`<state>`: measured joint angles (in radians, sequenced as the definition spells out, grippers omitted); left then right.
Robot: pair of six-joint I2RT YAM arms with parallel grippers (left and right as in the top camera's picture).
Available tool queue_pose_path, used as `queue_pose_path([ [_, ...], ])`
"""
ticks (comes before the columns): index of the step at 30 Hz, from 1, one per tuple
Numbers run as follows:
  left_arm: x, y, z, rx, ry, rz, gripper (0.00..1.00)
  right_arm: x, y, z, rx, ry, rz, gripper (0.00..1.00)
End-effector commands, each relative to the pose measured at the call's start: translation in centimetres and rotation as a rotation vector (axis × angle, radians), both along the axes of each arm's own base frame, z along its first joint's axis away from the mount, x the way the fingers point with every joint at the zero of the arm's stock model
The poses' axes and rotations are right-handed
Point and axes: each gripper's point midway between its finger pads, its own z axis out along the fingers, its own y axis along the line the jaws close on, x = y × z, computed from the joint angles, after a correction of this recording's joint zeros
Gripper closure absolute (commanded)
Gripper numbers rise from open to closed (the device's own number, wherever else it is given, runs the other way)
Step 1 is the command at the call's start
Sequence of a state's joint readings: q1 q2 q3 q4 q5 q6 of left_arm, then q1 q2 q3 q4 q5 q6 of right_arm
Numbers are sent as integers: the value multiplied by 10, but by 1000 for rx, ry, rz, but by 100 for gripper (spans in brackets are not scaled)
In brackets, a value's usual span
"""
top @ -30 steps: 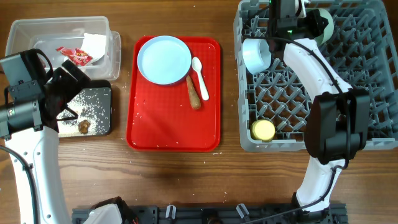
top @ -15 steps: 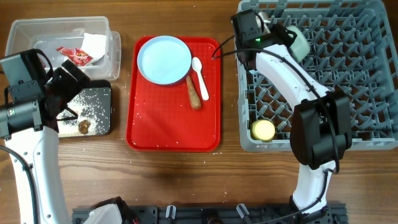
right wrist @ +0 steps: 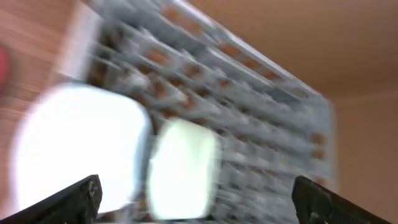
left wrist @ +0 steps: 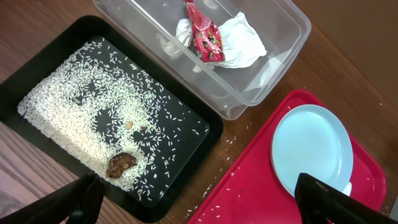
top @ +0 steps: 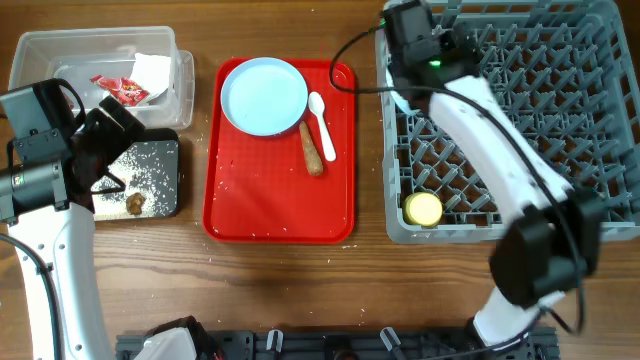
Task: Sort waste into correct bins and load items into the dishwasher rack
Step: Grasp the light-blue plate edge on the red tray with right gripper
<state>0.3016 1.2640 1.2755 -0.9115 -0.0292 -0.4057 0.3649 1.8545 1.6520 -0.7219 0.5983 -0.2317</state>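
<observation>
The right gripper will next grip the pale blue plate by the plate's rim nearest the grey rack. The rest of the plate stays free, so the plate can slot into the rack.
The pale blue plate [top: 264, 95], white spoon [top: 321, 125] and brown stick [top: 311, 148] lie on the red tray [top: 280, 210]. The clear tub [top: 40, 55] holds the red wrapper [top: 120, 90] and napkin [top: 152, 68]. In the black tray [top: 168, 150] lie rice [left wrist: 68, 112] and a brown lump [left wrist: 120, 164]. My left gripper [top: 108, 160] hangs open above that tray's far side. My right gripper [top: 402, 25] is open over the far-left corner of the grey rack [top: 560, 150]. Its blurred wrist view shows a whitish bowl [right wrist: 81, 149] and a mint bowl [right wrist: 183, 168] side by side in the rack, free of the fingers. A yellow cup [top: 422, 208] sits in the rack's near-left corner.
Loose rice grains are scattered on the wood between the black tray and the red tray [left wrist: 249, 186]. The right arm [top: 500, 140] stretches diagonally across the rack, hiding much of its left half from above.
My right gripper has gone from shut to open and has swung left across the rack's far edge. The mint bowl has moved left with it. The left arm is still.
</observation>
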Motion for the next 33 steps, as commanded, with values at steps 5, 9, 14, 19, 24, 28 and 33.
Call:
queue_pose_path([
  [5,0,3,9,13,-22,9,0,-29,176,10,1049,221,345,4],
  [9,0,3,9,13,-22,9,0,-12,211,-54,1064,217,139,20],
  [14,0,3,9,13,-22,9,0,-19,253,-126,985,221,30,42],
  [19,0,3,9,13,-22,9,0,-23,255,-155,942,221,-31,49],
  [24,0,3,9,13,-22,9,0,-20,247,-166,915,203,-87,55],
  [28,0,3,9,13,-22,9,0,-21,241,-180,882,211,-112,59],
  [33,0,3,9,13,-22,9,0,-22,240,-205,890,231,-167,67],
])
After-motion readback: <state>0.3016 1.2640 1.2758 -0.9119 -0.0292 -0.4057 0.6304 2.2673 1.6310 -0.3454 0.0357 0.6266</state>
